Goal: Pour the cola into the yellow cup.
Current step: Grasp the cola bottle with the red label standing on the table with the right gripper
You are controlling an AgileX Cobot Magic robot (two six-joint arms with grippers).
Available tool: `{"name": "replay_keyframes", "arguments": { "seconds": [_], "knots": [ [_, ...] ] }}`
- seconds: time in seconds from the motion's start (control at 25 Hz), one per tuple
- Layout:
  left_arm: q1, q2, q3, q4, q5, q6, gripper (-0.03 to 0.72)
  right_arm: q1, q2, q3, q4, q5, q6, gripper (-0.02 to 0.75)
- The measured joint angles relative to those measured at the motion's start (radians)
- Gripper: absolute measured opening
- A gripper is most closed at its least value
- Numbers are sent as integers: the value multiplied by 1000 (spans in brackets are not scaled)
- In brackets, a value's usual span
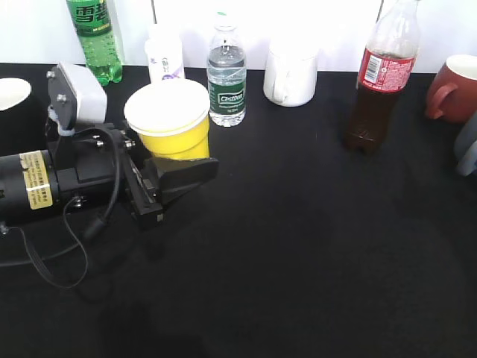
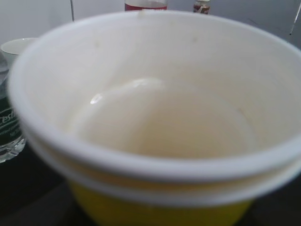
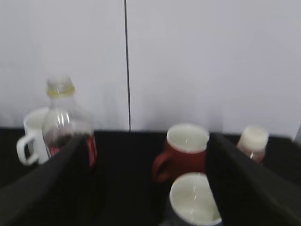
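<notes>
The dark liquid (image 1: 371, 119) sits low in this tall bottle, so the robot's right gripper needs to grip the cola by its body just below the label (image 1: 376, 106) next.
The yellow cup (image 1: 173, 123) is held upright above the left of the black table, white inside and empty. It fills the left wrist view (image 2: 155, 113). My left gripper (image 1: 181, 162) is shut on its lower half; its fingers are hidden in the left wrist view. The cola (image 1: 378, 78), dark liquid with a red label, stands upright at the back right, far from the cup. In the right wrist view the cola (image 3: 66, 125) is partly behind the left finger. My right gripper (image 3: 148, 141) is open and empty, and is out of the exterior view.
Along the back stand a green soda bottle (image 1: 95, 37), a small white bottle (image 1: 164, 56), a water bottle (image 1: 226, 74) and a white mug (image 1: 291, 74). A red mug (image 1: 455, 89) and a grey mug (image 1: 468, 149) are at the right edge.
</notes>
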State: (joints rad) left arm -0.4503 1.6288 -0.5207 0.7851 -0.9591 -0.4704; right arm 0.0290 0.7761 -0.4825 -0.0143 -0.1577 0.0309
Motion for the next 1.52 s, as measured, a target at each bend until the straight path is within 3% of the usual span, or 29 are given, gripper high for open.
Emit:
{"name": "replay_keyframes", "arguments": {
  "seconds": [0.08, 0.2, 0.24, 0.36, 0.44, 0.64, 1.08, 1.52],
  "knots": [
    [0, 0, 0, 0, 0, 0, 445, 0, 88, 116, -80, -155, 82, 585],
    [0, 0, 0, 1, 0, 0, 445, 0, 249, 205, -482, -461, 398, 585],
    [0, 0, 0, 1, 0, 0, 445, 0, 324, 208, -548, -526, 440, 585],
    [0, 0, 0, 1, 0, 0, 445, 0, 575, 204, -586, -743, 467, 587],
    [0, 0, 0, 1, 0, 0, 445, 0, 699, 160, -645, -784, 470, 587],
    [0, 0, 0, 1, 0, 0, 445, 0, 812, -17, -667, -654, 470, 589],
    [0, 0, 0, 1, 0, 0, 445, 0, 1054, -238, -648, -648, 471, 589],
    [0, 0, 0, 1, 0, 0, 445, 0, 1171, -356, -700, -749, 478, 589]
  ]
}}
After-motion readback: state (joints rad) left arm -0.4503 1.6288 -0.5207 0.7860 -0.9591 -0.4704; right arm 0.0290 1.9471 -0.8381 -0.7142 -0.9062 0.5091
